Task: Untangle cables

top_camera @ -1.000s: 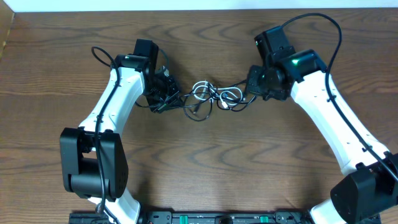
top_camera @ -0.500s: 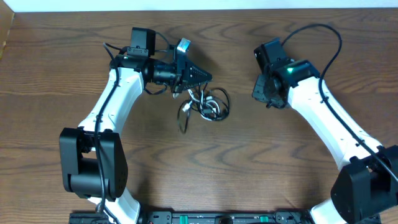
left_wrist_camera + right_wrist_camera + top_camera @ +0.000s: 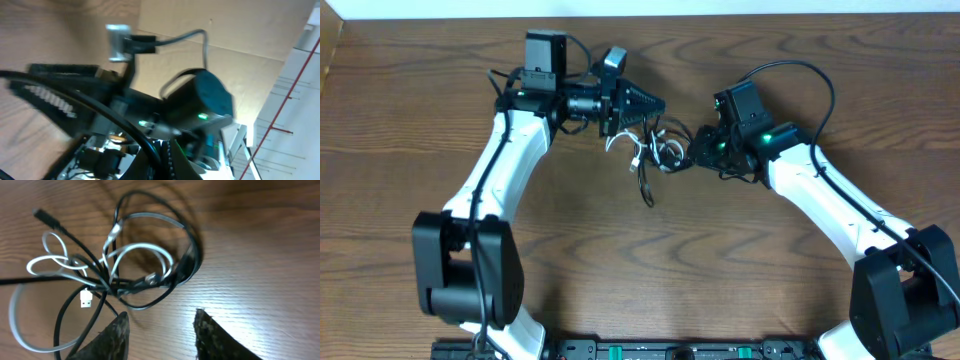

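Note:
The right gripper grabs a black cable at the knot's edge [image 3: 686, 161] [image 3: 189, 265] next, opposite my left gripper's hold, to pull the tangle apart.
The cables [image 3: 655, 150] form a loose knot of black and white loops between the two arms, with one black end [image 3: 647, 192] trailing toward the table's front. In the right wrist view the cables [image 3: 135, 265] hang above the wood, a white USB plug [image 3: 86, 298] at their lower left. My left gripper [image 3: 653, 104] points right above the knot, shut on a black cable that hangs from it. In the left wrist view the right arm's wrist camera [image 3: 117, 42] sticks up with its black cord. My right gripper [image 3: 697, 150] [image 3: 161, 314] is open beside the knot's right edge, with bare wood between its fingers.
The thick black cords of the arms arc over the right arm [image 3: 800, 75] and the left arm [image 3: 500, 80]. The table's back edge [image 3: 650, 14] runs close behind the left gripper.
The right gripper let go of the knot, opened, drew back, then came in again at its right edge. The left gripper rose and swung toward the back right, while the knot stayed roughly where it was between the arms.

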Robot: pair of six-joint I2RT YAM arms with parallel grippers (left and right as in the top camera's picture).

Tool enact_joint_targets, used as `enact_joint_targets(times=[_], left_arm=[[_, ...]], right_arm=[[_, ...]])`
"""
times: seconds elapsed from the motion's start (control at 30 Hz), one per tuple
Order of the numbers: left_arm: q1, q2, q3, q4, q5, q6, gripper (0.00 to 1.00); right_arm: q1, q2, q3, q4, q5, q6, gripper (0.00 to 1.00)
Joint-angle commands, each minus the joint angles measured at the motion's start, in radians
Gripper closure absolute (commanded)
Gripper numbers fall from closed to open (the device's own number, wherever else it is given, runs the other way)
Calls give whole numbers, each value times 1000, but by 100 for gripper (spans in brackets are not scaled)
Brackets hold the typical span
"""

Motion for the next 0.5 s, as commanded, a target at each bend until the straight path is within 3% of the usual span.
enact_joint_targets(times=[0.0,0.3,0.47], left_arm=[[-2,-109,13,105,29,-169,93],[-5,-246,12,126,-45,-196,93],[-5,-283,12,126,-46,-223,93]], right_arm=[[18,6,-27,57,-26,11,59],[85,77,-27,230,-40,12,51],[92,102,-27,399,-201,13,45]])
